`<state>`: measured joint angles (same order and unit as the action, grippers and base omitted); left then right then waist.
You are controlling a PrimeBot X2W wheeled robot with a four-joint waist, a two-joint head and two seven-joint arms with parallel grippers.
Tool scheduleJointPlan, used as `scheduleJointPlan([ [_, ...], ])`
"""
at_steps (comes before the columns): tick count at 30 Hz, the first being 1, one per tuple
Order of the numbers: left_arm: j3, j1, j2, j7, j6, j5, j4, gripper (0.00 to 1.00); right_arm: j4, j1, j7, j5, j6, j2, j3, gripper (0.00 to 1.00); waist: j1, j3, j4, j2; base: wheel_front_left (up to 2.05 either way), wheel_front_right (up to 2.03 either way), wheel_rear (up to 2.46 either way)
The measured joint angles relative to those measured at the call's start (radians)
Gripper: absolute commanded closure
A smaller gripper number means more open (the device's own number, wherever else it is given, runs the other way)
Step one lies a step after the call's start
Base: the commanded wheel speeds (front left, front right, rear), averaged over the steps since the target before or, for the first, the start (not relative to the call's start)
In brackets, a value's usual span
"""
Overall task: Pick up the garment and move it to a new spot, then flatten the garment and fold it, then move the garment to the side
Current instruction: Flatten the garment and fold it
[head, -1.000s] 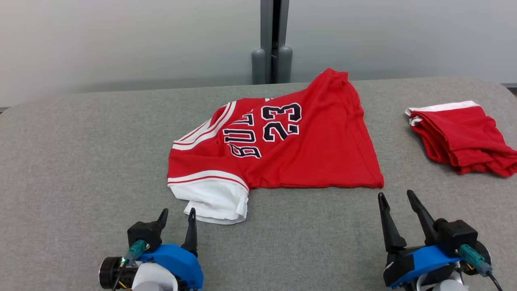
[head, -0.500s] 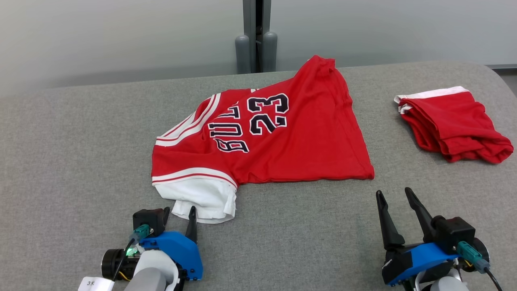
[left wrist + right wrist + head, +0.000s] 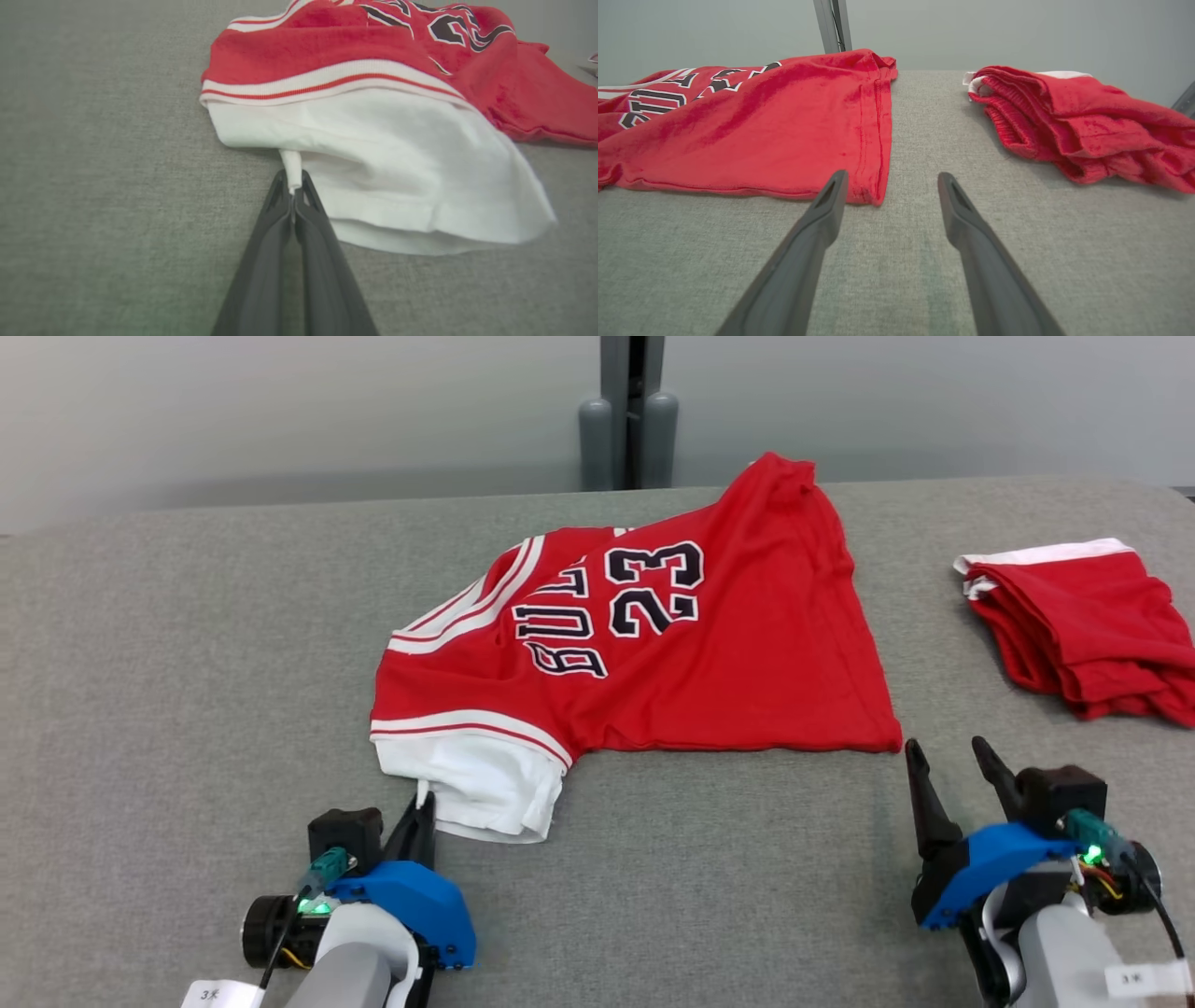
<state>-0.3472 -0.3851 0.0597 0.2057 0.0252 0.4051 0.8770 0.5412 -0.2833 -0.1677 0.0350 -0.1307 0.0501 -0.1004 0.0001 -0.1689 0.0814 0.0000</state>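
Observation:
The robot will next grip the jersey by its bottom hem's corner (image 3: 891, 740) with its right gripper, to spread the red jersey's black lettering (image 3: 611, 607) flat.
The garment (image 3: 709, 653) is a red jersey with black "BULLS 23" lettering, white-striped armholes and a white sleeve (image 3: 476, 784), lying flat mid-table. My left gripper (image 3: 420, 807) is shut on the near edge of that white sleeve; in the left wrist view a pinch of white cloth (image 3: 291, 172) sticks up between the closed fingertips of the left gripper (image 3: 293, 186). My right gripper (image 3: 945, 754) stands open just beyond the jersey's near right hem corner (image 3: 873, 196). In the right wrist view the right gripper (image 3: 892, 179) has bare table between its fingers.
A second red garment with a white band (image 3: 1083, 625), folded loosely, lies at the right side of the grey fabric table (image 3: 187, 691). A grey post (image 3: 627, 420) stands behind the far edge. The folded red garment (image 3: 1078, 121) lies right of my right fingers.
My left gripper moved forward to the white sleeve and shut on its edge. My right gripper came closer to the hem corner, still open. The head camera shifted between frames.

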Motion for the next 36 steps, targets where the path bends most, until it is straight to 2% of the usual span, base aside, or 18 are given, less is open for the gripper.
scheduleJointPlan([
  [12, 0.010, 0.044, 0.022, 0.043, -0.026, 0.002, -0.130, 1.00, 0.297, -0.188, 0.076, -0.051, 0.000, -0.001, -0.102, 0.00, 0.0001, -0.022, -0.081, 0.0000, 0.00, 0.00, 0.00],
  [13, 0.012, 0.049, 0.026, 0.044, -0.029, 0.002, -0.148, 1.00, 0.320, -0.198, 0.080, -0.050, 0.000, 0.000, -0.105, 0.04, 0.0000, -0.024, -0.086, 0.0000, 0.00, 0.00, 0.00],
  [14, 0.013, 0.055, 0.029, 0.044, -0.034, 0.002, -0.164, 1.00, 0.340, -0.208, 0.080, -0.050, 0.000, 0.000, -0.106, 0.17, 0.0000, -0.025, -0.090, 0.0000, 0.00, 0.00, 0.00],
  [16, 0.016, 0.065, 0.036, 0.045, -0.043, 0.001, -0.198, 1.00, 0.375, -0.230, 0.078, -0.039, 0.000, 0.000, -0.110, 0.56, 0.0000, -0.027, -0.095, 0.0000, 0.00, 0.00, 0.00],
  [17, 0.018, 0.070, 0.039, 0.047, -0.046, 0.001, -0.215, 1.00, 0.391, -0.240, 0.077, -0.036, 0.000, 0.001, -0.110, 0.64, 0.0000, -0.028, -0.097, 0.0000, 0.00, 0.00, 0.00],
  [18, 0.018, 0.075, 0.042, 0.047, -0.048, 0.001, -0.232, 1.00, 0.407, -0.248, 0.072, -0.035, 0.000, 0.002, -0.109, 0.79, 0.0000, -0.028, -0.098, 0.0000, 0.00, 0.00, 0.00],
  [19, 0.019, 0.080, 0.046, 0.047, -0.052, 0.001, -0.249, 1.00, 0.419, -0.253, 0.068, -0.031, 0.000, 0.002, -0.108, 1.00, 0.0000, -0.028, -0.098, 0.0000, 0.00, 0.00, 0.00],
  [23, 0.027, 0.094, 0.060, 0.047, -0.058, 0.009, -0.323, 1.00, 0.456, -0.279, 0.022, 0.029, 0.000, 0.000, -0.073, 1.00, 0.0000, -0.025, -0.095, 0.0000, 0.00, 0.00, 0.00],
  [28, 0.047, 0.096, 0.067, 0.029, -0.033, 0.053, -0.432, 1.00, 0.441, -0.321, -0.041, 0.130, 0.000, -0.001, -0.033, 1.00, 0.0000, -0.006, -0.079, 0.0000, 0.00, 0.00, 0.00],
  [32, 0.068, 0.096, 0.072, 0.003, -0.024, 0.091, -0.546, 1.00, 0.376, -0.335, -0.063, 0.209, 0.000, -0.001, 0.005, 1.00, -0.0001, 0.024, -0.064, 0.0000, 0.00, 0.00, 0.00],
  [36, 0.088, 0.095, 0.088, -0.035, -0.018, 0.130, -0.681, 1.00, 0.248, -0.329, -0.071, 0.257, 0.000, 0.001, 0.033, 1.00, -0.0001, 0.063, -0.050, 0.0000, 0.00, 0.00, 0.00],
])
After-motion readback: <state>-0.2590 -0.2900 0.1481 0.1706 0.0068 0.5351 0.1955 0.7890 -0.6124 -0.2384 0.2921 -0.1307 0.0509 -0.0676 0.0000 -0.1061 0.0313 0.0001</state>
